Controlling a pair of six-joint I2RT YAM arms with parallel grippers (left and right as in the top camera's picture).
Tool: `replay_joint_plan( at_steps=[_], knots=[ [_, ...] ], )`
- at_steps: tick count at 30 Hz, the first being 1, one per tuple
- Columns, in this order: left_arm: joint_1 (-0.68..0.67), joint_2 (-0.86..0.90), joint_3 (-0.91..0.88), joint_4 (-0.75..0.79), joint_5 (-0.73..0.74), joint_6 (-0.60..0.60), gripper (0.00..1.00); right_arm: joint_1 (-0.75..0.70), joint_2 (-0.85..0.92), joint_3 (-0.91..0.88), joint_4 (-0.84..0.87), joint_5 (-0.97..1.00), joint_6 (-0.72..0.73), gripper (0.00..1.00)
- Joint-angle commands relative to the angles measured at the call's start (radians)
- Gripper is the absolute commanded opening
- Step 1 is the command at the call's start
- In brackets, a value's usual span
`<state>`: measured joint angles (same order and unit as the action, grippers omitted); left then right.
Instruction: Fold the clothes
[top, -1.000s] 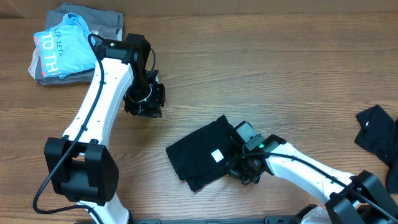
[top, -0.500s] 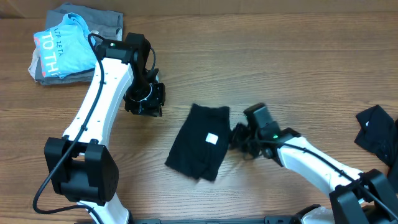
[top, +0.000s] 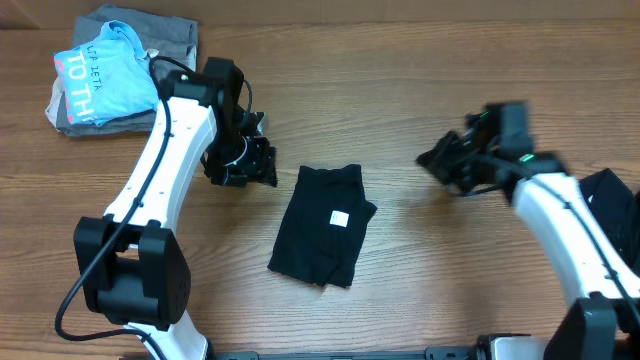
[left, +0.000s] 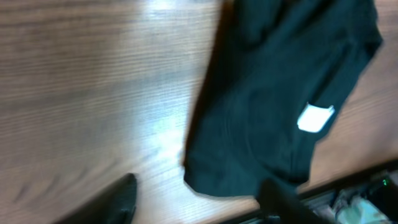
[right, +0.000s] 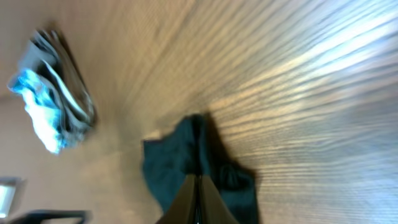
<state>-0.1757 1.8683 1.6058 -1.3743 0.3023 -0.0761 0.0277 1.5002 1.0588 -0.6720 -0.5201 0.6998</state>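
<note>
My left gripper should next grab the facing side edge of the folded black garment (top: 322, 225), layers together, to lay it on the pile still folded.
A folded black garment (top: 322, 225) with a small white label (top: 338, 218) lies flat in the middle of the table. Left of its top corner my left gripper (top: 252, 165) stands open. In the left wrist view its fingers (left: 121, 198) straddle bare wood, with the garment (left: 280, 99) just ahead. My right gripper (top: 440, 160) hovers to the right of the garment and apart from it, shut on nothing. The right wrist view has its fingertips (right: 199, 202) pressed together and the garment (right: 168, 168) beyond them. Another black garment (top: 612, 212) lies at the right edge.
A light blue shirt with lettering (top: 100, 75) lies on a grey folded garment (top: 170, 30) at the back left corner. The same pile (right: 53, 112) shows in the right wrist view. The left arm (top: 165, 170) reaches across the left side.
My right gripper has drawn away up and to the right from the black garment, which has turned and now lies lengthwise. My left gripper has opened and shifted slightly right.
</note>
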Motion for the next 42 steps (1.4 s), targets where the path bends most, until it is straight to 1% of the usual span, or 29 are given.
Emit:
replay_joint_plan(
  at_steps=[1, 2, 3, 4, 5, 6, 7, 8, 13, 16, 19, 25, 27, 30, 34, 36, 38, 40, 41, 42],
  knots=[
    [0.020, 0.006, -0.105, 0.085, 0.087, 0.058, 0.70, -0.083, -0.055, 0.174, -0.162, -0.043, -0.133, 0.08],
    [0.023, 0.007, -0.134, 0.108, 0.123, 0.082, 0.70, -0.100, -0.064, 0.212, -0.217, -0.044, -0.158, 0.16],
    [0.023, 0.008, -0.161, 0.128, 0.149, 0.101, 0.71, -0.113, -0.075, 0.243, -0.266, -0.043, -0.180, 0.28],
    [0.023, 0.008, -0.185, 0.146, 0.159, 0.110, 0.73, -0.121, -0.085, 0.267, -0.307, -0.043, -0.195, 0.44],
    [0.023, 0.008, -0.209, 0.165, 0.159, 0.117, 0.76, -0.124, -0.095, 0.280, -0.335, -0.043, -0.204, 0.66],
    [0.020, 0.008, -0.234, 0.186, 0.167, 0.127, 0.80, -0.124, -0.106, 0.282, -0.351, -0.043, -0.207, 0.85],
    [0.019, 0.008, -0.258, 0.208, 0.175, 0.134, 0.84, -0.124, -0.114, 0.282, -0.364, -0.043, -0.207, 0.99],
    [0.018, 0.008, -0.282, 0.233, 0.193, 0.147, 0.85, -0.122, -0.117, 0.282, -0.377, -0.043, -0.208, 1.00],
    [0.018, 0.009, -0.373, 0.335, 0.257, 0.155, 0.86, -0.121, -0.117, 0.277, -0.419, -0.057, -0.218, 1.00],
    [0.018, 0.010, -0.398, 0.392, 0.302, 0.155, 0.90, -0.119, -0.117, 0.268, -0.406, -0.106, -0.260, 1.00],
    [0.018, 0.027, -0.405, 0.418, 0.311, 0.158, 0.91, -0.111, -0.117, 0.267, -0.405, -0.111, -0.309, 1.00],
    [0.018, 0.128, -0.405, 0.453, 0.359, 0.219, 0.93, -0.082, -0.117, 0.266, -0.389, -0.111, -0.320, 1.00],
    [0.018, 0.165, -0.405, 0.460, 0.384, 0.274, 0.94, -0.077, -0.117, 0.266, -0.386, -0.111, -0.324, 1.00],
    [0.018, 0.208, -0.405, 0.469, 0.459, 0.340, 0.97, -0.072, -0.117, 0.266, -0.375, -0.111, -0.327, 1.00],
    [0.018, 0.252, -0.405, 0.472, 0.488, 0.362, 0.96, -0.072, -0.117, 0.266, -0.370, -0.110, -0.327, 1.00],
    [0.017, 0.266, -0.406, 0.457, 0.488, 0.369, 0.90, -0.072, -0.117, 0.266, -0.366, -0.110, -0.327, 1.00],
    [0.011, 0.273, -0.406, 0.439, 0.488, 0.370, 0.89, -0.072, -0.117, 0.266, -0.362, -0.111, -0.327, 1.00],
    [-0.003, 0.274, -0.406, 0.429, 0.489, 0.372, 0.92, -0.072, -0.117, 0.266, -0.360, -0.111, -0.327, 1.00],
    [-0.011, 0.274, -0.406, 0.430, 0.488, 0.369, 0.97, -0.072, -0.117, 0.266, -0.359, -0.111, -0.327, 1.00],
    [-0.021, 0.274, -0.406, 0.435, 0.489, 0.359, 1.00, -0.072, -0.117, 0.266, -0.359, -0.111, -0.327, 1.00]
  ],
)
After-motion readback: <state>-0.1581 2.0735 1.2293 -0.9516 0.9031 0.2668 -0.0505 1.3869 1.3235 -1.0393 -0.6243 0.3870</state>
